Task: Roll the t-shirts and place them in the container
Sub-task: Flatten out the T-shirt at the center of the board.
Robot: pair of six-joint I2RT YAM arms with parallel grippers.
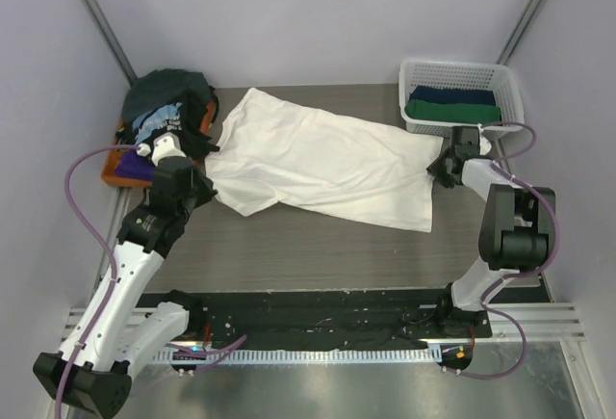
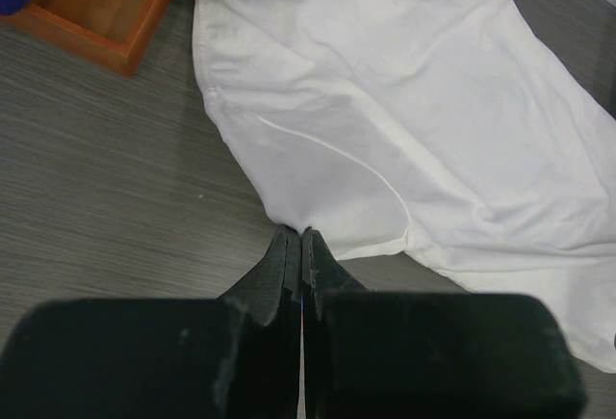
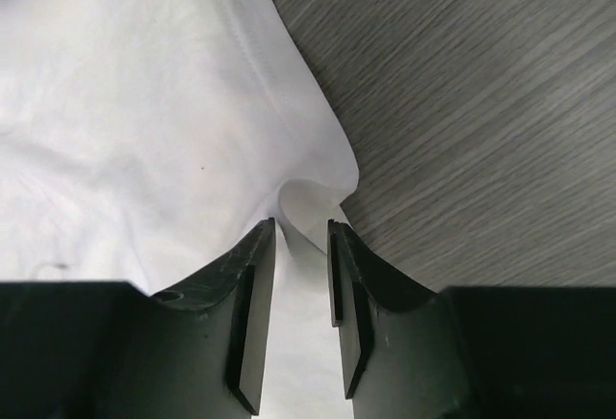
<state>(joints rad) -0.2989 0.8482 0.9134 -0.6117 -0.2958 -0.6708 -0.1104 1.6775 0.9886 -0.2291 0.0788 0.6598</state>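
I should straighten the t-shirt for rolling, so next I should pinch it with my right gripper by its loose fold [image 1: 432,173] [image 3: 302,232] at the end by the basket, opposite my left gripper.
A cream-white t-shirt [image 1: 318,159] lies spread flat across the table, running from back left to right, with no print showing. My left gripper [image 1: 212,190] is at its near-left edge. In the left wrist view that gripper [image 2: 301,234] is shut, pinching a sleeve of the t-shirt [image 2: 385,101]. My right gripper [image 1: 438,169] sits at the shirt's right end. In the right wrist view it [image 3: 301,226] stands open, a loose fold of the t-shirt [image 3: 125,101] lying between its fingers without being pinched.
A flat orange tray [image 1: 120,173] at the left edge carries a heap of dark t-shirts [image 1: 168,96]. A white lattice basket [image 1: 462,74] at the back right holds a navy tee [image 1: 452,96] and a green tee [image 1: 452,113]. Bare wood table [image 1: 318,246] lies in front.
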